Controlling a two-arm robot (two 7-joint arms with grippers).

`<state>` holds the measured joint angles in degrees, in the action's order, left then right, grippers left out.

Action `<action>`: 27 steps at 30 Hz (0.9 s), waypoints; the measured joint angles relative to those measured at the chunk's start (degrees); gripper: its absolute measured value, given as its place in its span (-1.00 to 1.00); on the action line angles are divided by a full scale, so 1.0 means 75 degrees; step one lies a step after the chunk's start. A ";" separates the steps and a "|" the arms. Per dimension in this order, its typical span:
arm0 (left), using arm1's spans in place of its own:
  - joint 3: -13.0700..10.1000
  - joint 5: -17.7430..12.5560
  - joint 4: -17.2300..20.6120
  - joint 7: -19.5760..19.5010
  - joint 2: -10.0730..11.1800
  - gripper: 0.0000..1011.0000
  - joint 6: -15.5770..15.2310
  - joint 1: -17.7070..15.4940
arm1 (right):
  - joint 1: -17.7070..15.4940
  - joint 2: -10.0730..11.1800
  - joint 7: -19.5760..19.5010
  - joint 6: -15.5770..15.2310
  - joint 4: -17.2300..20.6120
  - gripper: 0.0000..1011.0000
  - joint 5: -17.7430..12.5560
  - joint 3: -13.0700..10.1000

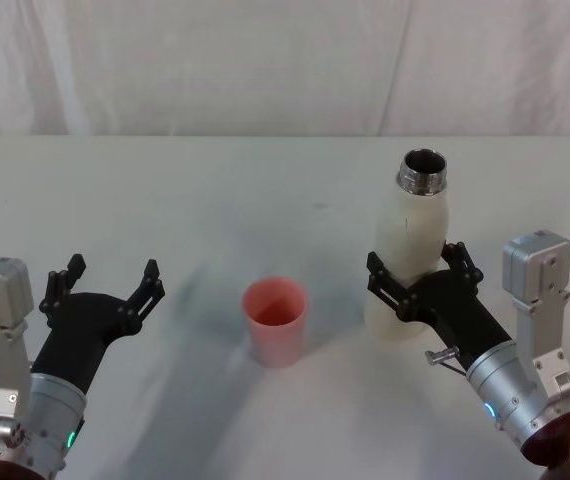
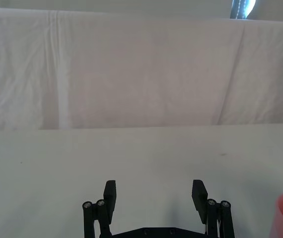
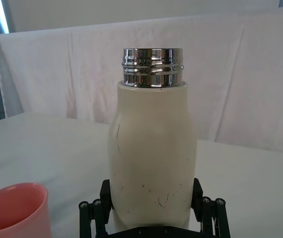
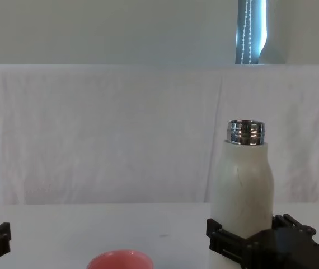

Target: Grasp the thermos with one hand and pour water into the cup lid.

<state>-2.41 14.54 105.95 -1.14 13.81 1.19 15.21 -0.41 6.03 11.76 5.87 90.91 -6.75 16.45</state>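
I already hold the thermos by its lower body (image 4: 239, 216) with my right gripper. This way its chrome neck (image 4: 245, 133) stays free to pour water into the pink cup.
The thermos (image 1: 410, 265) stands upright on the white table, a cream bottle with an uncapped chrome neck, seen close in the right wrist view (image 3: 151, 144) and in the chest view (image 4: 242, 179). My right gripper (image 1: 417, 260) is closed around its lower body, one finger on each side, tight against the walls (image 3: 151, 191). The pink cup, a salmon-pink tumbler with its mouth up, stands to the left of the thermos (image 3: 12, 210). My left gripper (image 1: 112, 272) (image 2: 155, 191) hovers open and holding nothing, left of the pink cup.
A white cloth hangs as a backdrop (image 4: 120, 129) behind the table. Bare tabletop stretches between the pink cup and the far edge.
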 joint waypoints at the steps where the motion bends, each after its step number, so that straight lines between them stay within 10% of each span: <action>1: 0.0000 0.0000 0.0000 0.0000 0.0000 0.98 0.0000 0.0000 | 0.0000 0.0000 0.0000 0.0000 0.0000 0.88 0.0000 0.0000; 27: 0.0000 0.0000 0.0000 0.0000 0.0000 0.98 0.0000 0.0000 | 0.0326 0.0396 0.0380 -0.0047 0.0205 0.88 -0.0100 0.0126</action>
<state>-2.41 14.54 105.95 -1.14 13.81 1.19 15.21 2.03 8.99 14.61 5.52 92.44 -7.49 17.40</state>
